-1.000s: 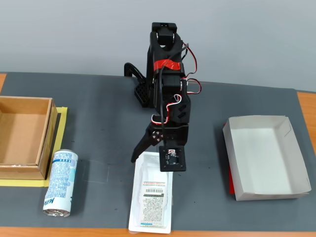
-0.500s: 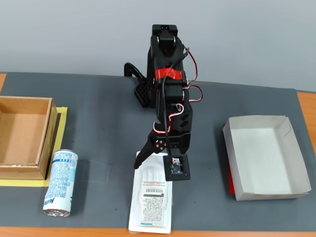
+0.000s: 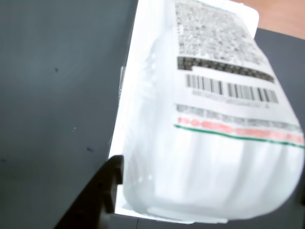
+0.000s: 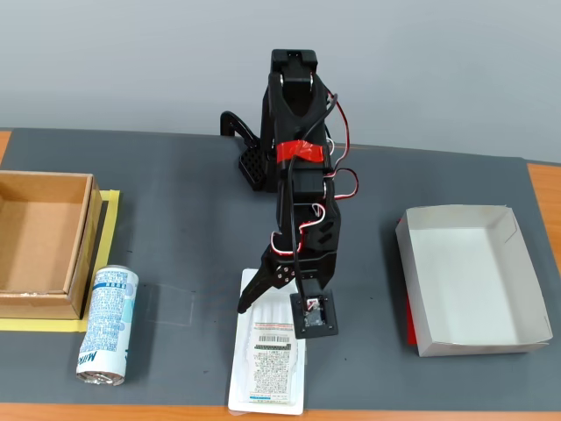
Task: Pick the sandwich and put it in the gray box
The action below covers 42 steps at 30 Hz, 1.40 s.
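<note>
I should next pick up the sandwich by its plain end (image 3: pixel 214 179) beside the green line (image 3: pixel 238 137), and then it can go in the gray box.
The sandwich (image 4: pixel 267 364) is a long clear-white plastic pack with a barcode label, lying flat on the dark mat near the front edge. It fills the right of the wrist view (image 3: pixel 214 119). My gripper (image 4: pixel 276 309) is open and low over the pack's far end, with one black finger (image 4: pixel 248 298) spread out to its left. That finger (image 3: pixel 105 191) shows beside the pack's left edge in the wrist view; the other finger is hidden. The gray box (image 4: pixel 469 272) is a shallow pale tray at the right, empty.
A blue-and-white drink can (image 4: pixel 107 324) lies on its side at the front left. A deeper brown cardboard box (image 4: pixel 39 241) stands at the left on yellow tape. The arm's base (image 4: pixel 263 162) is at the back centre. The orange table edge runs along the front.
</note>
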{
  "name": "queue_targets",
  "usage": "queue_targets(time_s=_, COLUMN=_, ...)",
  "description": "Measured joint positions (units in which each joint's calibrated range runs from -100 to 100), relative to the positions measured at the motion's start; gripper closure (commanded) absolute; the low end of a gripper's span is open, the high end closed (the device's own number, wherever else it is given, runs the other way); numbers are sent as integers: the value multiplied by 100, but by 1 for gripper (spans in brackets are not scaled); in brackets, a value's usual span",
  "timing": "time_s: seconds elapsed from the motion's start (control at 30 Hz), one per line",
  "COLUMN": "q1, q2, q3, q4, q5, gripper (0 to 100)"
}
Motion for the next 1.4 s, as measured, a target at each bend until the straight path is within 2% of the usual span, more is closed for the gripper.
queue_targets(time_s=0.3, q1=81, q2=348, q3=0, q4=-442, q5=0, gripper=60)
queue_targets(time_s=0.83, q1=346, q2=858, q3=-45, q4=-477, q5=0, gripper=61)
queue_targets(time_s=0.9, q1=361, q2=875, q3=-45, q4=-477, q5=0, gripper=65)
queue_targets(time_s=1.23, q1=391, q2=858, q3=-126, q4=-477, q5=39, gripper=98)
queue_targets(time_s=1.4, q1=479, q2=850, q3=-126, q4=-477, q5=39, gripper=98)
